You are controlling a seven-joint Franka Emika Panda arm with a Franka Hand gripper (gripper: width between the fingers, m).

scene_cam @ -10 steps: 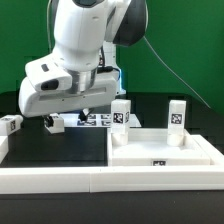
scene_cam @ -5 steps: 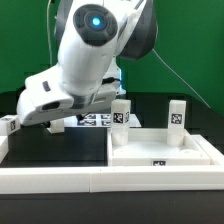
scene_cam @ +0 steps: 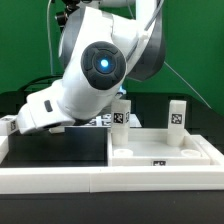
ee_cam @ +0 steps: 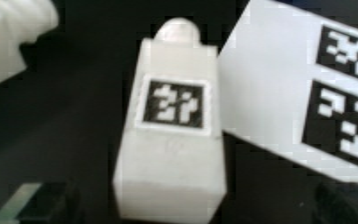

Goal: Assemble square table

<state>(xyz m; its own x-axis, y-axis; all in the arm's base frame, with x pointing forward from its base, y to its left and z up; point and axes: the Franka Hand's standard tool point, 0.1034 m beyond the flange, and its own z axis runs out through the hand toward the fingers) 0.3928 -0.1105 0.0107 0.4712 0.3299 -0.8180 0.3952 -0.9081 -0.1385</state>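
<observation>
Next, I should grab the flat-lying white leg by its plain square end point(ee_cam: 171, 192), so its rounded peg stays free to go into the table slab.
The square table slab point(scene_cam: 160, 152) lies at the exterior view's right with two white tagged legs standing on it, one point(scene_cam: 121, 113) at its left back and one point(scene_cam: 177, 113) at its right back. In the wrist view a third white leg point(ee_cam: 172, 110) lies flat on the black table, tag up. My gripper point(ee_cam: 179, 208) is open, and its dark fingers point(ee_cam: 30, 205) stand on either side of the leg's near end without touching it. In the exterior view my hand point(scene_cam: 42, 112) hangs low at the left and hides that leg.
The marker board point(ee_cam: 318, 80) lies right beside the flat leg and also shows behind the arm in the exterior view point(scene_cam: 102, 121). Another white leg point(scene_cam: 8, 125) sits at the far left. The long white border wall point(scene_cam: 60, 180) runs along the front.
The arm has come down and leaned over, carrying the hand lower. The slab and its two legs have not moved.
</observation>
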